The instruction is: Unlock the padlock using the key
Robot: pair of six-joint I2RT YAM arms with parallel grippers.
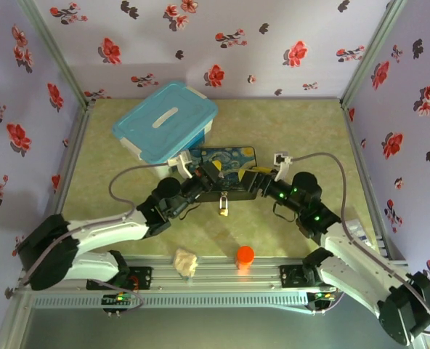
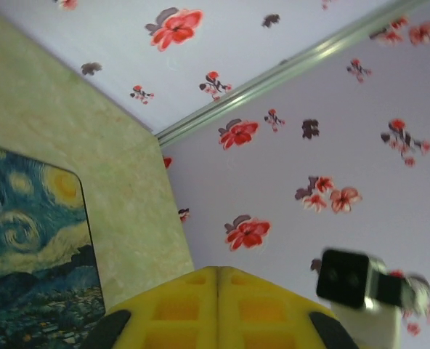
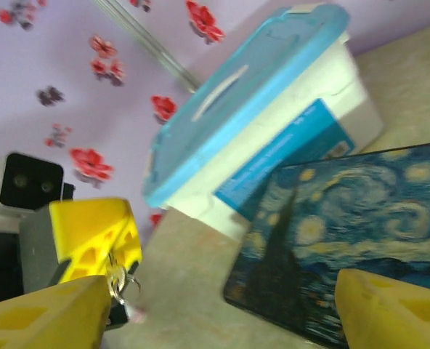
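Note:
My right gripper grips the key by its silver-loop end [image 1: 221,174] [image 3: 120,282], which dangles from my left gripper, next, to leave the key's blade free to unlock.
The small brass padlock [image 1: 222,206] hangs from the latch on the front of the Starry Night box [image 1: 226,161]. My left gripper [image 1: 213,182] is just above it. Its yellow fingers [image 2: 217,291] are pressed flat together. In the right wrist view, thin silver loops [image 3: 119,281] dangle from the tips of those left fingers [image 3: 95,236]. The pinch point itself is hidden. My right gripper [image 1: 250,182] is just right of the padlock, wide open [image 3: 215,320], with nothing between its fingers. I cannot pick out the dark key.
A white bin with a blue lid [image 1: 167,121] stands behind and left of the painted box. An orange round cap [image 1: 245,255] and a crumpled pale wad [image 1: 186,262] lie near the front rail. Flowered walls enclose the table.

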